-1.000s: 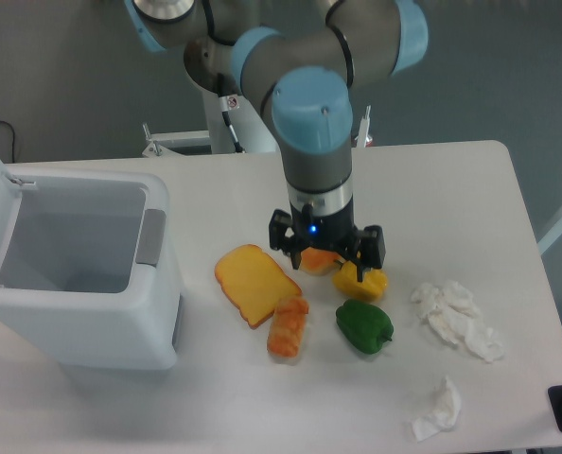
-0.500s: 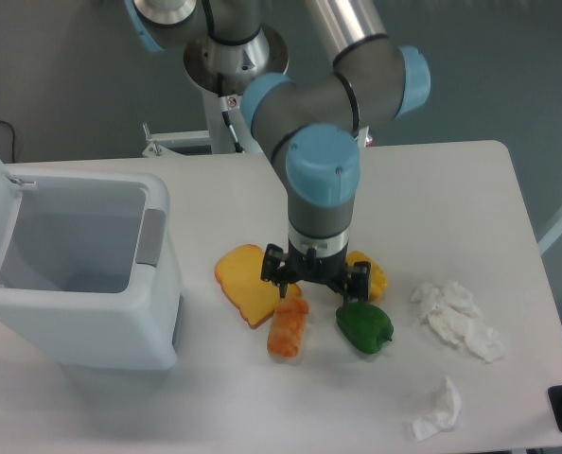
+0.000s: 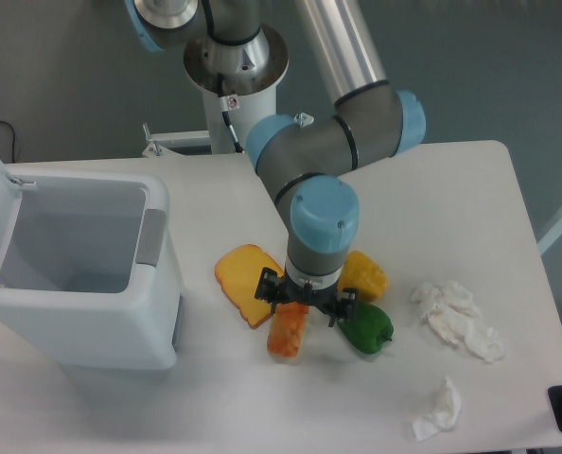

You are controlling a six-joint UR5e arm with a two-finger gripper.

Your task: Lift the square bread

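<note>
The robot's gripper needs to pick the bread up, so next it needs to grab the square bread (image 3: 286,334) by its end beside the toast slice.
The square bread (image 3: 286,334) is a small orange-brown blocky chunk lying on the white table, just below the flat yellow-orange toast slice (image 3: 246,281). My gripper (image 3: 307,305) is low over the upper end of the bread, pointing straight down. It is open, with one finger (image 3: 267,288) to the left of the bread, over the toast's edge, and the other (image 3: 347,309) to the right, by the green pepper. The wrist hides the top end of the bread. The round orange bun is hidden under the arm.
A green pepper (image 3: 366,327) lies right of the bread and a yellow pepper (image 3: 364,274) behind it. A white bin (image 3: 73,284) with its lid open stands at the left. Crumpled tissues lie at the right (image 3: 456,319) and front right (image 3: 439,409).
The gripper has moved forward and down, from above the bun and yellow pepper to low over the bread chunk's upper end. It has stayed open. No object has moved.
</note>
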